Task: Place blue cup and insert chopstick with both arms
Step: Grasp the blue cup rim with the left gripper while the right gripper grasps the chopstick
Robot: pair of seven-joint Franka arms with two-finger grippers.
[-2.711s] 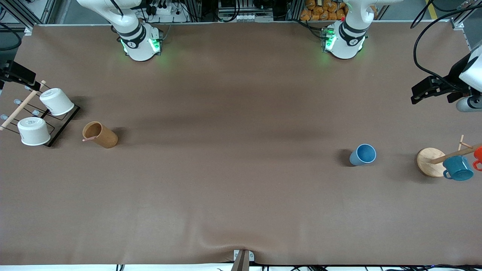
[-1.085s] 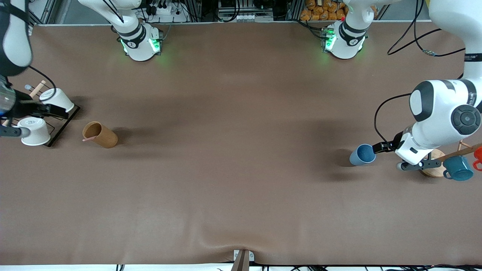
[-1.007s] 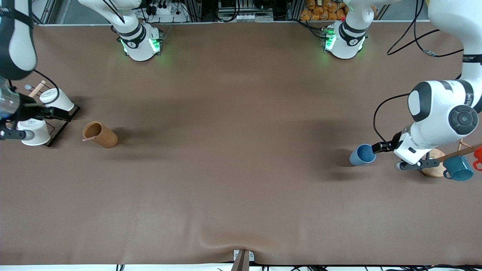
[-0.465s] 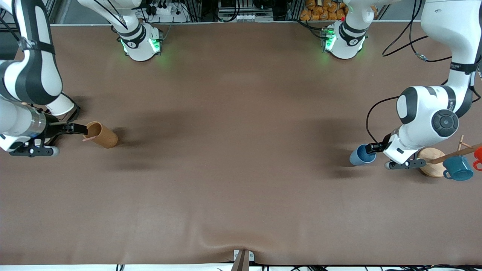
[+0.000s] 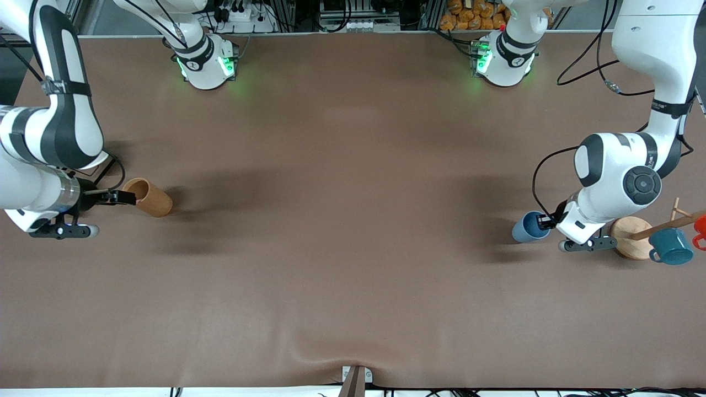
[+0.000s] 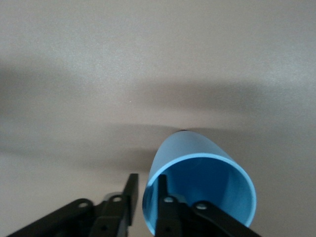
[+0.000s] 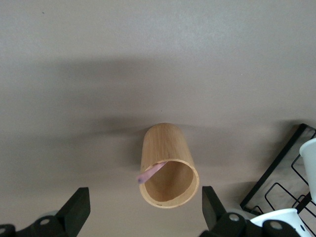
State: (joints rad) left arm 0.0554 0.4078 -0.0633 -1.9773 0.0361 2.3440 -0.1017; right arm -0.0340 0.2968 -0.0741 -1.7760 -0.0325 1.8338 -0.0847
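Next, my right gripper takes hold of the chopstick by its thick rounded end to put the chopstick into the blue cup.
The blue cup (image 5: 525,227) stands upright near the left arm's end of the table, at my left gripper (image 5: 544,221). In the left wrist view the cup (image 6: 207,182) fills the foreground. My left gripper (image 6: 146,178) is closing, straddling the rim with one finger inside the cup and one outside. The chopstick (image 7: 151,172) pokes out of the mouth of a brown cylinder (image 7: 167,163) standing upright. My right gripper (image 7: 145,210) is wide open just short of that mouth. It is level with the cylinder (image 5: 153,200) in the front view (image 5: 128,197).
A wooden mug tree (image 5: 634,236) with a teal mug (image 5: 670,246) and a red mug (image 5: 700,227) stands at the left arm's end. A black wire rack (image 7: 281,185) with white cups (image 7: 276,221) sits beside the cylinder, mostly under the right arm.
Both arms have swung in and come down. My left gripper has slid onto the blue cup's rim. My right gripper has moved from over the rack to the cylinder's mouth.
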